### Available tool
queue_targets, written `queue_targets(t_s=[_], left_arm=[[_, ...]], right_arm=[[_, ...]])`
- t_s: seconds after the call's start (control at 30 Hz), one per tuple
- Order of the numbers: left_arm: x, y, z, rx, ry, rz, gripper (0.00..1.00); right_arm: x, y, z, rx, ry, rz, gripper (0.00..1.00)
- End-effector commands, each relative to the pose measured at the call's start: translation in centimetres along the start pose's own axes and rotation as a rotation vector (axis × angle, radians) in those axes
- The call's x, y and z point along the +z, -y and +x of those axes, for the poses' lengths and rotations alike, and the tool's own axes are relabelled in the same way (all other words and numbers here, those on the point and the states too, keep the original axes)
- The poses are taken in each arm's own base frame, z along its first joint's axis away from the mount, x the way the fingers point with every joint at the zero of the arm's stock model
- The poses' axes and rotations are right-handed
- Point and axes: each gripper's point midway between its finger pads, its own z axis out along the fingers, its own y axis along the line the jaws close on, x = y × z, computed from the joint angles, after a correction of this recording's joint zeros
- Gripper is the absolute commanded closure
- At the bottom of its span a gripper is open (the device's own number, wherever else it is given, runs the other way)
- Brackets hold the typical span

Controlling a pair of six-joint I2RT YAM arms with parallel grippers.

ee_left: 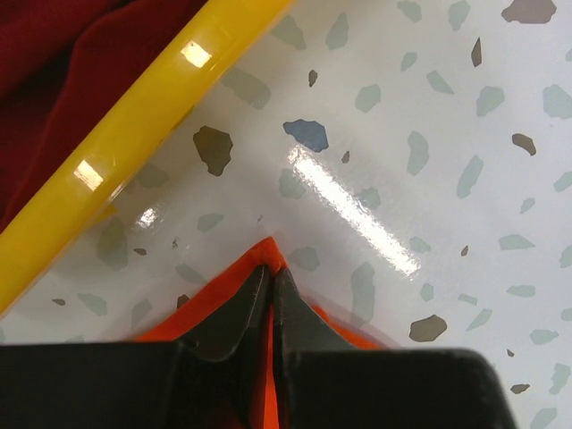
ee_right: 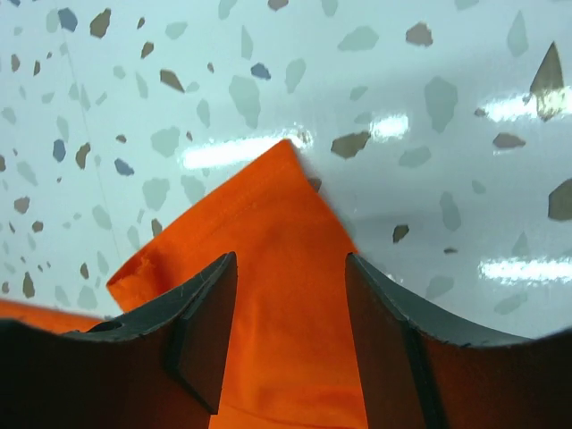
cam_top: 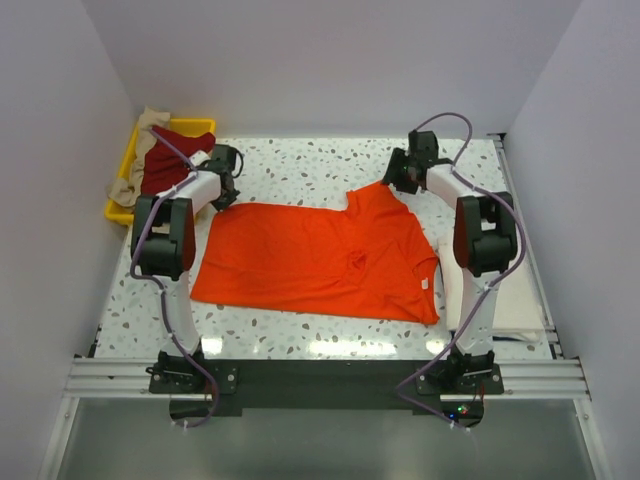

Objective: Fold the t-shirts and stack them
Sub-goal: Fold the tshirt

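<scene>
My right gripper will next take hold of the orange t-shirt's far sleeve tip (cam_top: 384, 187) (ee_right: 288, 172), to match my left gripper's corner and fold that side over evenly.
A bright orange t-shirt (cam_top: 320, 260) lies spread flat across the middle of the table, its small white tag (cam_top: 425, 283) near the right edge. My left gripper (cam_top: 222, 200) is at the shirt's far left corner. In the left wrist view the left gripper (ee_left: 271, 268) is shut on that corner, with orange cloth (ee_left: 206, 299) pinched between the jaws. My right gripper (cam_top: 393, 180) is at the far right sleeve. In the right wrist view the right gripper (ee_right: 290, 259) stands open, with the orange sleeve tip (ee_right: 268, 214) lying between its fingers.
A yellow tray (cam_top: 128, 165) at the far left holds a dark red t-shirt (cam_top: 170, 160) and a beige one (cam_top: 150, 118). The tray's rim (ee_left: 134, 116) runs close beside the left gripper. A cream-white cloth (cam_top: 515, 300) lies flat at the right, behind the right arm.
</scene>
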Motion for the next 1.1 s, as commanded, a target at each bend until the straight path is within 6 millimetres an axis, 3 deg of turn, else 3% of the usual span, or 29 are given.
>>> queue_targets(t_s=[0.0, 0.07, 0.2, 0.23, 0.4, 0.6, 0.7, 0.87, 1.07], left_arm=[[-2.0, 1.0, -1.9, -0.010, 0.048, 0.061, 1.00], [-2.1, 1.1, -1.8, -0.005, 0.046, 0.065, 1.00], [-1.9, 1.1, -1.7, -0.002, 0.044, 0.067, 1.00], [-1.8, 1.1, -1.6, -0.002, 0.040, 0.066, 1.00], [-1.8, 1.1, -1.5, -0.002, 0.038, 0.071, 1.00], [-1.9, 1.0, -1.6, 0.000, 0.042, 0.074, 1.00], [-2.0, 1.0, -1.6, 0.000, 0.042, 0.076, 1.00], [-2.1, 1.1, -1.7, -0.001, 0.042, 0.084, 1.00], [-2.4, 1.3, -2.1, -0.006, 0.049, 0.093, 1.00]], right_arm=[[0.7, 0.5, -2.6, -0.032, 0.059, 0.059, 0.46], [0.9, 0.4, -3.6, -0.037, 0.081, 0.074, 0.48], [2.2, -0.1, -3.1, -0.062, 0.061, 0.114, 0.51], [2.2, -0.3, -3.8, -0.074, 0.079, 0.131, 0.52], [3.9, -0.7, -1.8, -0.123, 0.046, 0.191, 0.52], [4.6, -0.5, -1.2, -0.124, 0.034, 0.229, 0.55], [4.7, -0.7, -1.1, -0.126, 0.033, 0.228, 0.61], [4.0, -0.7, -1.6, -0.121, 0.043, 0.235, 0.81], [1.4, -2.2, -4.3, -0.117, 0.112, 0.207, 0.99]])
